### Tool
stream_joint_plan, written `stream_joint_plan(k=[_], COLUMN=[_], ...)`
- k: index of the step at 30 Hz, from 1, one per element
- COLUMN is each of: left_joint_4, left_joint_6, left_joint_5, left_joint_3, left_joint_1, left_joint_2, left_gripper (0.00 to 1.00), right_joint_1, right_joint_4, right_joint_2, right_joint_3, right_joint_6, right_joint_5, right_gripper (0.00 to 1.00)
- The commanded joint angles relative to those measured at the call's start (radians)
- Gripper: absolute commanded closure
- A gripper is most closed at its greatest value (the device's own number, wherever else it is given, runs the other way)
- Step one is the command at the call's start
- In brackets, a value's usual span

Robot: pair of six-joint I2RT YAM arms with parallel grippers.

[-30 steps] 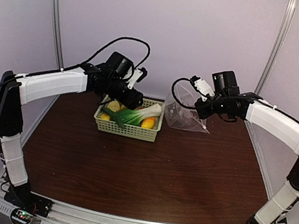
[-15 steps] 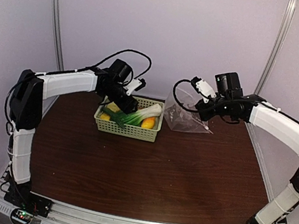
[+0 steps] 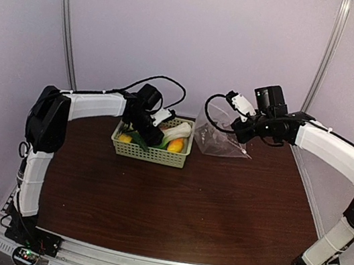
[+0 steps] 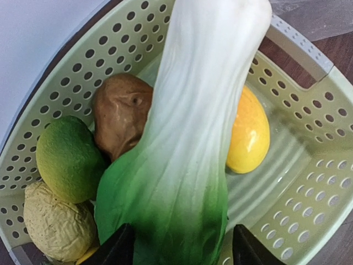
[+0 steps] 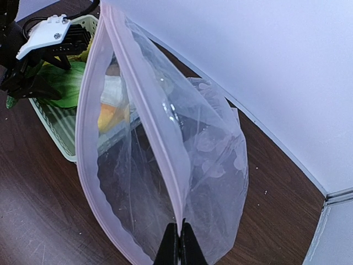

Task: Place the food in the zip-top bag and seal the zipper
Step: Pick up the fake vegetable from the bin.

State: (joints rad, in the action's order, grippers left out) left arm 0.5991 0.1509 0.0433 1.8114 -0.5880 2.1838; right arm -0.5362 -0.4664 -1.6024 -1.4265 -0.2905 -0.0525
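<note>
I should grab the stalk's green leafy end (image 4: 175, 234) with my left gripper next, which leaves the white stem (image 4: 193, 138) free to go into the zip-top bag first.
The food lies in a pale green basket (image 3: 150, 153) at the table's back: a green leafy stalk with a white stem (image 4: 193, 138), a yellow piece (image 4: 248, 135), a green round piece (image 4: 66, 160), a brown piece (image 4: 118, 113) and a wrinkled pale one (image 4: 55, 226). My left gripper (image 4: 182, 245) is down in the basket (image 4: 298, 41), open, with one finger on each side of the stalk's green end (image 3: 176, 130). To the right of the basket, my right gripper (image 5: 180, 232) is shut on the zipper (image 5: 165, 143) edge of the zip-top bag (image 5: 209, 160). It holds the bag's mouth up and gaping towards the basket.
The bag (image 3: 220, 140) rests on the brown table (image 3: 178, 207) close to the back wall. The basket's right end is near the bag's mouth. In the right wrist view, my left gripper (image 5: 33, 66) shows over the basket beyond the bag.
My left arm has reached forward and down, bringing its gripper into the basket over the leafy stalk, and its jaws have narrowed a little. The right gripper and bag have barely moved.
</note>
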Motion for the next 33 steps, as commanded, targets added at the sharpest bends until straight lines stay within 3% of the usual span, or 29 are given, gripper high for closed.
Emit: stream_joint_plan(k=[1,4,12,18,27,30,33], left_joint_4=[-0.004,-0.004,-0.062,-0.069,-0.041,-0.045,-0.063], left_joint_6=[0.041,0.062,0.123,0.166,0.161,0.139,0.118], left_joint_5=[-0.069,-0.091,-0.140,-0.047,0.011,0.019,0.042], left_joint_3=[0.038,0.033,-0.018,-0.022,0.005,0.010,0.008], left_joint_1=[-0.001,-0.001,0.004,0.005,0.005,0.005,0.005], left_joint_2=[0.024,0.027,0.019,0.029,-0.009,-0.043,-0.085], left_gripper=[0.39,0.40,0.30,0.37,0.85,0.96,1.00], right_joint_1=[0.006,0.005,0.006,0.005,0.007,0.012,0.045], right_joint_4=[0.006,0.004,0.000,-0.005,-0.015,-0.020,-0.030], right_joint_2=[0.024,0.019,0.014,0.010,0.003,0.017,0.032], right_joint_3=[0.014,0.015,0.014,0.013,0.001,-0.012,-0.035], right_joint_6=[-0.007,-0.007,-0.007,-0.008,-0.016,-0.034,-0.037], right_joint_5=[0.006,0.004,-0.008,-0.017,0.011,0.069,0.109], right_gripper=[1.00,1.00,1.00,1.00,1.00,1.00,1.00])
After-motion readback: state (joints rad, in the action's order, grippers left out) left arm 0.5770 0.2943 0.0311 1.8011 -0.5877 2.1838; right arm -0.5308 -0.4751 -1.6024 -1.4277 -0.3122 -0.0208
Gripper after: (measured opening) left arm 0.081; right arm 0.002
